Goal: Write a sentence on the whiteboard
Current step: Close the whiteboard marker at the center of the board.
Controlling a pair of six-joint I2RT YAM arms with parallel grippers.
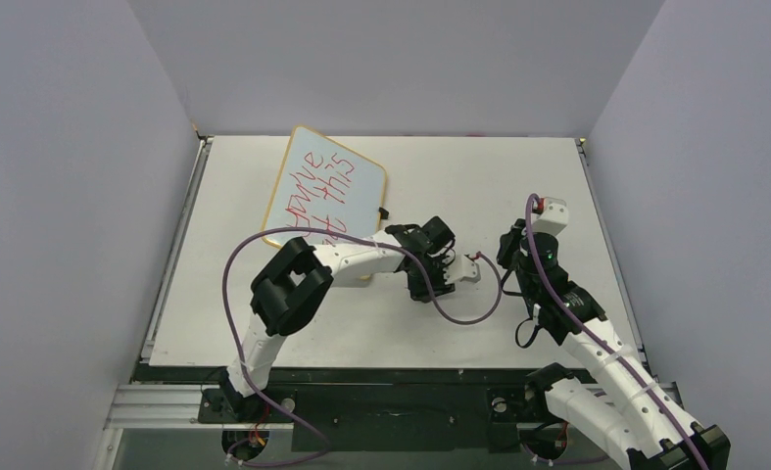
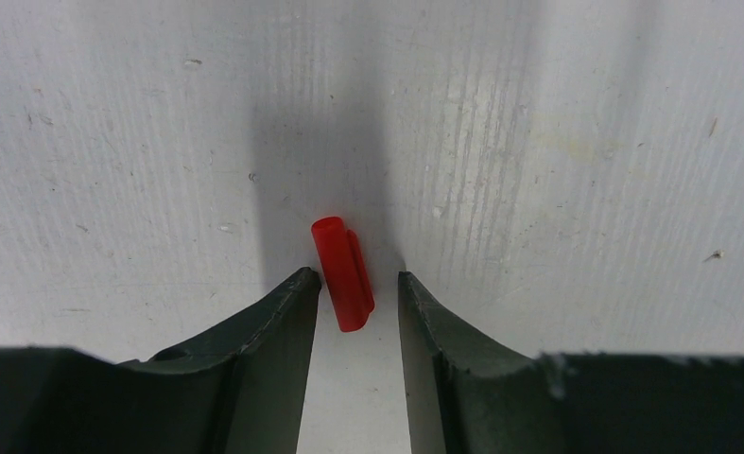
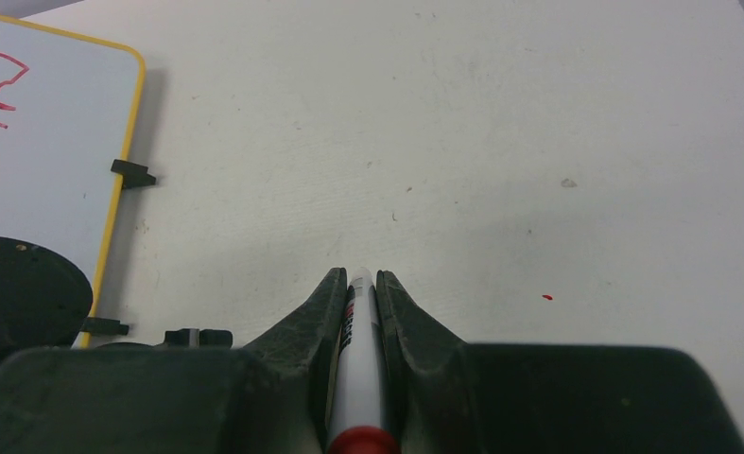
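Note:
The lower half of the red cap is between my fingers, so I should close my left gripper on the cap now.
The whiteboard (image 1: pixel 327 191) lies tilted at the table's back left, yellow-framed, with the red sentence (image 1: pixel 322 191) in two lines on it. Its right edge (image 3: pixel 37 142) also shows in the right wrist view. My left gripper (image 1: pixel 430 284) hangs over the table's middle, just right of the board. It stands open (image 2: pixel 354 276) around a small red cap (image 2: pixel 342 274) that lies on the table between its fingertips, close to the left finger. My right gripper (image 1: pixel 508 257) is a little further right, shut (image 3: pixel 360 276) on a white marker (image 3: pixel 358 359) with a red end.
A black clip (image 3: pixel 131 173) sticks out from the board's yellow edge. A purple cable (image 1: pixel 459 315) loops over the table between the two arms. White walls close the table in on three sides. A tiny red speck (image 3: pixel 546 297) marks the bare table (image 1: pixel 479 181).

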